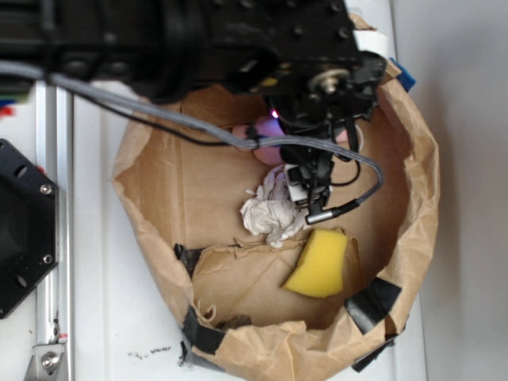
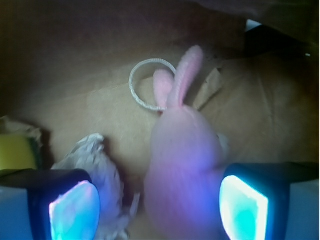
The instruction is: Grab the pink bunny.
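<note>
My gripper grabs the pink bunny (image 2: 182,192) by its head next. Then my gripper gets the bunny out of the paper bag.
The pink bunny (image 2: 182,150) lies on the brown paper floor, ears pointing away from the wrist camera, with its thin white loop cord (image 2: 136,85) beside the ears. My gripper (image 2: 160,207) is open and straddles the bunny's body. The right pad (image 2: 244,206) is still above the bunny's side, and the left pad (image 2: 75,212) stands apart from it. In the exterior view only a lit pink patch of the bunny (image 1: 266,131) shows under the black gripper (image 1: 311,186), which hangs down into the bag.
A crumpled off-white paper wad (image 1: 270,210) lies close by and reaches in beside the left pad (image 2: 97,160). A yellow sponge wedge (image 1: 319,262) sits nearer the front. Rolled brown paper bag walls (image 1: 413,175) ring everything.
</note>
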`<control>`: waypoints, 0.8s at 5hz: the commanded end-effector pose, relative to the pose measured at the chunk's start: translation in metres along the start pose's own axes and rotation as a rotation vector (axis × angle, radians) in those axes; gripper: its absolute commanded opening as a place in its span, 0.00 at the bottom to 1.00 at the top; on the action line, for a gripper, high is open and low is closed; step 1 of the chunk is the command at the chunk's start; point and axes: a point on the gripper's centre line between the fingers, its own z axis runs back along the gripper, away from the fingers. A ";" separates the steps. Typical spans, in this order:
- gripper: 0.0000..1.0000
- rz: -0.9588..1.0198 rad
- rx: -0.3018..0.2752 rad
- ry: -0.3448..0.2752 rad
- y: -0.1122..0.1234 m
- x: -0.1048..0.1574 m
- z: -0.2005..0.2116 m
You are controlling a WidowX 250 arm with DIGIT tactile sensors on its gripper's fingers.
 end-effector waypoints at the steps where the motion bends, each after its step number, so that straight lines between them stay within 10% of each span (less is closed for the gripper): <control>1: 1.00 0.075 0.026 -0.071 0.027 0.000 0.016; 4: 1.00 0.126 0.005 -0.091 0.036 0.025 0.012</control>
